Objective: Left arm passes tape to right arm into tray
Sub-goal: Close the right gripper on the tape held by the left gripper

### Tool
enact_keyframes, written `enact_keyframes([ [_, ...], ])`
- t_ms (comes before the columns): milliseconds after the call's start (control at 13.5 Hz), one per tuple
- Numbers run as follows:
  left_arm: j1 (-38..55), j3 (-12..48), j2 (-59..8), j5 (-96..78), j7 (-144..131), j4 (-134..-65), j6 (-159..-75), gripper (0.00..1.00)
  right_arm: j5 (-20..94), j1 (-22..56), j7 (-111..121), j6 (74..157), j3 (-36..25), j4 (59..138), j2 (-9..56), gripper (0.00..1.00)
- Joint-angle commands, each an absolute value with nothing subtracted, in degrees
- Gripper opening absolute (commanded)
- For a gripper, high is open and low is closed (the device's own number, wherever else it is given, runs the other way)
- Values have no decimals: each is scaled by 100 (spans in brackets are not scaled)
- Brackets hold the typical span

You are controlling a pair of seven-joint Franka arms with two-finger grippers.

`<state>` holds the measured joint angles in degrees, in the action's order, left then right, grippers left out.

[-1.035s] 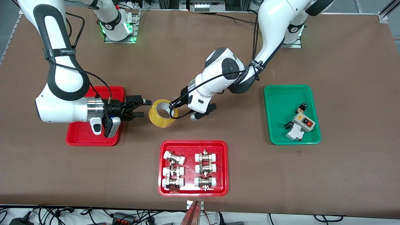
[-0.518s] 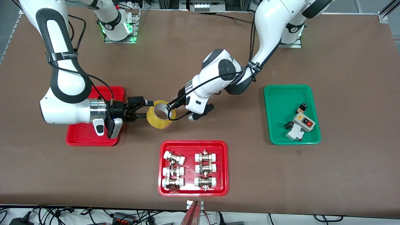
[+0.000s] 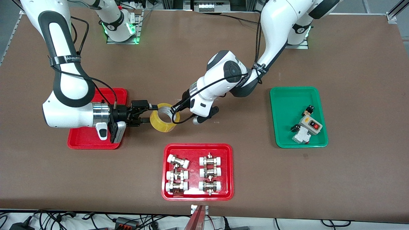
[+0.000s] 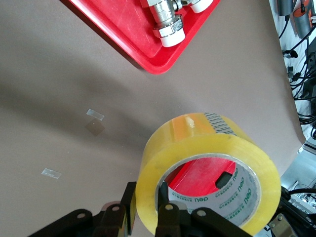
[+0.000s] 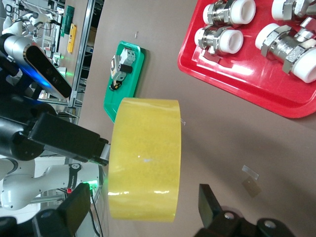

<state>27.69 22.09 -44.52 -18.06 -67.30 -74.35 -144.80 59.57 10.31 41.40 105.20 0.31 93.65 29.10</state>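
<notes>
My right gripper should put the tape in the plain red tray [image 3: 82,141], so next it should grab the yellowish tape [image 3: 163,117] by its flat sides.
The yellowish tape [image 3: 163,117] hangs in the air over the table, just past the plain red tray's [image 3: 82,141] edge. My left gripper [image 3: 174,111] is shut on the roll's wall, one finger outside and one inside the core, as the left wrist view shows [image 4: 143,200] with the tape [image 4: 207,163]. My right gripper [image 3: 149,112] is open, its fingers on either side of the roll with gaps. In the right wrist view the tape [image 5: 145,158] sits between the right gripper's [image 5: 143,210] fingers. The red tray shows through the core [image 4: 210,173].
A red tray with white-capped metal fittings [image 3: 167,191] lies nearer the front camera than the tape; it also shows in the left wrist view [image 4: 148,57] and the right wrist view [image 5: 237,79]. A green tray [image 3: 287,105] with a switch box lies toward the left arm's end.
The right gripper has moved toward the tape until its open fingers straddle the roll. The left arm shifted the tape slightly toward the right arm, then held still.
</notes>
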Motion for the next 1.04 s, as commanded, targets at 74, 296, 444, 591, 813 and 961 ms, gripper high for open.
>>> enact_keyframes([
  [74, 2856, 2153, -4509, -1828, -6812, -7225, -14502, 5, 6108, 1063, 4263, 10529, 18, 9097, 3094, 97],
  [296, 2856, 2153, -4509, -1828, -6812, -7225, -14502, 5, 6108, 1107, 4263, 10529, 18, 9088, 3094, 74],
  [444, 2848, 2153, -4509, -1828, -6812, -7225, -14502, 5, 6108, 1107, 4263, 10503, 18, 9088, 3094, 43],
  [591, 2848, 2153, -4509, -1828, -6812, -7225, -14502, 5, 6108, 1099, 4271, 10485, 18, 9088, 3094, 24],
  [813, 2848, 2153, -4509, -1819, -6812, -7225, -14502, 6, 6108, 1090, 4385, 10477, 18, 9088, 3094, 22],
  [961, 2830, 2153, -4509, -1819, -6820, -7225, -14493, 19, 6108, 1090, 4395, 10468, 18, 9088, 3094, 22],
])
